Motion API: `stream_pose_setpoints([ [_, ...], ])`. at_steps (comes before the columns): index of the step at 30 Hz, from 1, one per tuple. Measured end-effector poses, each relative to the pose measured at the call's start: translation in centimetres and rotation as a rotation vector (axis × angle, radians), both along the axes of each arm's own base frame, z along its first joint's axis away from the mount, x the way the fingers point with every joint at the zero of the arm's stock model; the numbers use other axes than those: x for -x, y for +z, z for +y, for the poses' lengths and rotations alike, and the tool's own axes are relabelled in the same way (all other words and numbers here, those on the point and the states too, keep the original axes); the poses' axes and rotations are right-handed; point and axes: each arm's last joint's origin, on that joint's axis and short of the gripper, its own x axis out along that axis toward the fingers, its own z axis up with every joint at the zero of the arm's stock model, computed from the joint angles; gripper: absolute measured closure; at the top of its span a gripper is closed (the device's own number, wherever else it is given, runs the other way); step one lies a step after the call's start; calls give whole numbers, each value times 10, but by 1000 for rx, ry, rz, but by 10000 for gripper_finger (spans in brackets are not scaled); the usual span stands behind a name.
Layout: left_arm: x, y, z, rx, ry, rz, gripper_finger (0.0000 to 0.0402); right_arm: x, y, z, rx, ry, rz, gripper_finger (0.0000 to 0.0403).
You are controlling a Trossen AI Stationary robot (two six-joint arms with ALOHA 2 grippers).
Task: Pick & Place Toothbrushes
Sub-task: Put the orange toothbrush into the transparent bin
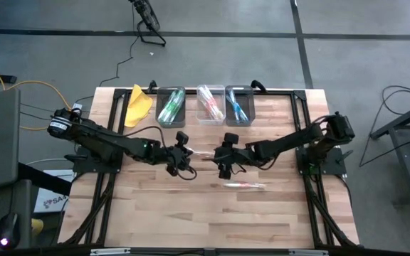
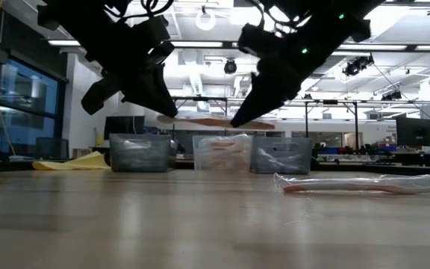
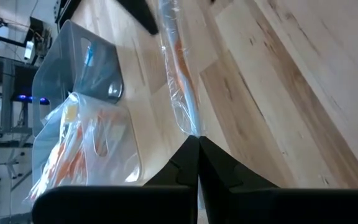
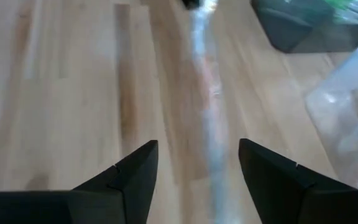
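Note:
The robot's right hand next needs to take hold of the orange-and-white toothbrush's free wrapped end (image 1: 208, 153). Then the toothbrush can go into the clear bin (image 1: 210, 105).
An orange-and-white toothbrush in a clear wrapper (image 1: 203, 153) (image 2: 215, 122) hangs level in the air between my two grippers, over the middle of the table. My left gripper (image 1: 191, 153) (image 3: 197, 142) is shut on one end of it. My right gripper (image 1: 216, 156) (image 4: 197, 162) is open at the other end. Its fingers stand on either side of the toothbrush (image 4: 209, 118), and I see no touch. A second wrapped toothbrush (image 1: 244, 185) (image 2: 349, 185) lies flat on the table, nearer the near edge. My left gripper pinches the toothbrush by the end of its clear wrapper (image 3: 190, 124) between its two shut fingers (image 3: 182, 158), which lie along the toothbrush. The toothbrush is lifted clear of the table and stretches level away from the fingers toward my right gripper.
Three small bins stand at the far edge: one with green brushes (image 1: 171, 107), one with orange (image 1: 210, 104), one with blue (image 1: 238, 105). A yellow cloth (image 1: 139, 104) lies left of them. Bare wood stretches toward the near edge.

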Motion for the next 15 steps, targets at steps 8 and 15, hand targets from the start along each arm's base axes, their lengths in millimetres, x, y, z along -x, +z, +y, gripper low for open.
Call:
stream_pose_setpoints([
  [8, 0, 0, 0, -1, 1, 5, 401, -4, -4, -3, -4, 8, -11, 248],
  [15, 0, 0, 0, -1, 2, 2, 401, -4, -5, -5, -1, 0, -1, 340],
])
